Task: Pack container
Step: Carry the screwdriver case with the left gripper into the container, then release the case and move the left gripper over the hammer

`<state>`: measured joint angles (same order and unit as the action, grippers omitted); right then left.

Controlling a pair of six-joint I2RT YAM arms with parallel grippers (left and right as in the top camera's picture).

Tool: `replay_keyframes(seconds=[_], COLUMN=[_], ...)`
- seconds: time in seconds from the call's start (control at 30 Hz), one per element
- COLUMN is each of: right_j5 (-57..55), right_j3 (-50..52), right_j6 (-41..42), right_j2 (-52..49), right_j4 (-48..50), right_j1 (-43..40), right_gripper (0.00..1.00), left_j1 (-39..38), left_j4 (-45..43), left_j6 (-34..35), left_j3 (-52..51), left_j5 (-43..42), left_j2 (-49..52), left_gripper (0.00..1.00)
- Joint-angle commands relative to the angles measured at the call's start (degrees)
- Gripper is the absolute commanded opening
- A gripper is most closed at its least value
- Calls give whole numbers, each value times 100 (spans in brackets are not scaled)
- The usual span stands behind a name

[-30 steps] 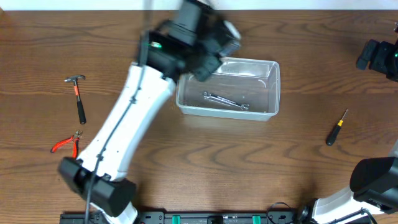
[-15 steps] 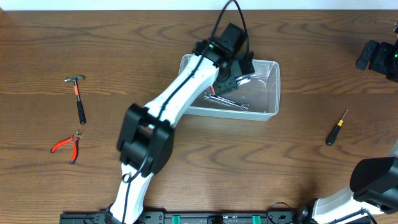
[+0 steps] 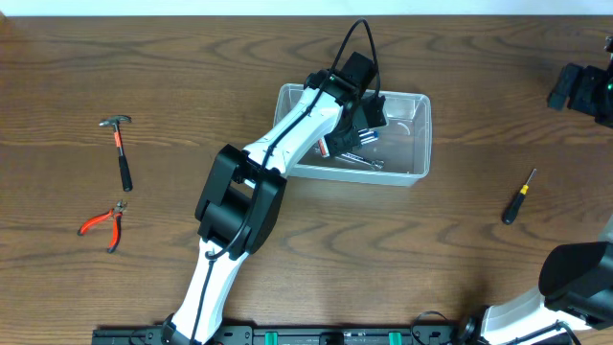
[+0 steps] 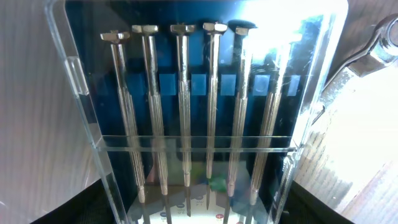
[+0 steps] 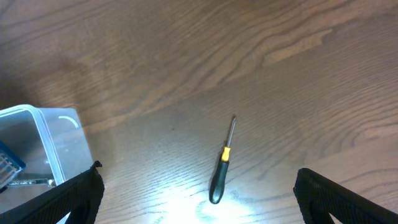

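Both ends of the blue case show within the container's sides, low over the container's bottom, so my left gripper lets go next.
The clear plastic container (image 3: 419, 144) stands at the middle back of the table, with a metal wrench (image 3: 369, 161) inside. My left gripper (image 3: 347, 140) reaches down into it, shut on a blue flat case of screwdrivers (image 4: 199, 106), which fills the left wrist view; the wrench (image 4: 367, 53) shows beside the case. My right gripper (image 3: 582, 91) is open and empty at the far right, raised above a black-and-yellow screwdriver (image 5: 221, 167) on the table. The container's corner (image 5: 53, 140) shows at the left of the right wrist view.
A hammer (image 3: 121, 149) and red-handled pliers (image 3: 103, 222) lie at the left of the table. The black-and-yellow screwdriver (image 3: 519, 196) lies at the right.
My left arm swung from beside the container's left end to over it and lowered the screwdriver case into the container. The right arm has not moved.
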<state>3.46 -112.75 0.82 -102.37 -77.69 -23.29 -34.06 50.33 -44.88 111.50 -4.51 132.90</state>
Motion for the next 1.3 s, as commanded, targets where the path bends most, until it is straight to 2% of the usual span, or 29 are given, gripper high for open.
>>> replay_keyframes(seconds=[0.0, 0.07, 0.13, 0.37, 0.47, 0.67, 0.77, 0.9, 1.1, 1.27], right_j5=[42, 42, 42, 42, 42, 44, 44, 44, 46, 46], right_j3=[17, 17, 17, 15, 17, 17, 15, 15, 17, 17], right_j6=[-74, -72, -72, -92, -116, -175, -175, -175, -175, -175], right_j2=[4, 4, 4, 4, 4, 4, 4, 4, 4, 4], right_j4=[-13, -11, -13, -17, -15, -11, -13, -17, -57, -138], right_j1=[7, 7, 7, 7, 7, 7, 7, 7, 7, 7], right_gripper=[99, 99, 99, 99, 99, 99, 99, 99, 99, 99], left_j1=[28, 28, 28, 28, 48, 280, 529, 1329, 3512, 4597], left_j4=[-4, 17, 39, 151, 225, 525, 756, 970, 1032, 1047], left_j6=[-31, -31, -28, -26, 315, 785, 1397, 2380, 4387, 4542], left_j3=[-17, -17, -17, -17, -15, 101, 295, 350, 345, 284], left_j5=[0, 0, 0, 0, 0, 35, 367, 693, 623, 498], left_j2=[-13, -13, -13, -59, -232, -1182, -1816, -2717, -3091, -2647], left_gripper=[63, 70, 84, 93, 100, 98, 98, 98, 98, 98])
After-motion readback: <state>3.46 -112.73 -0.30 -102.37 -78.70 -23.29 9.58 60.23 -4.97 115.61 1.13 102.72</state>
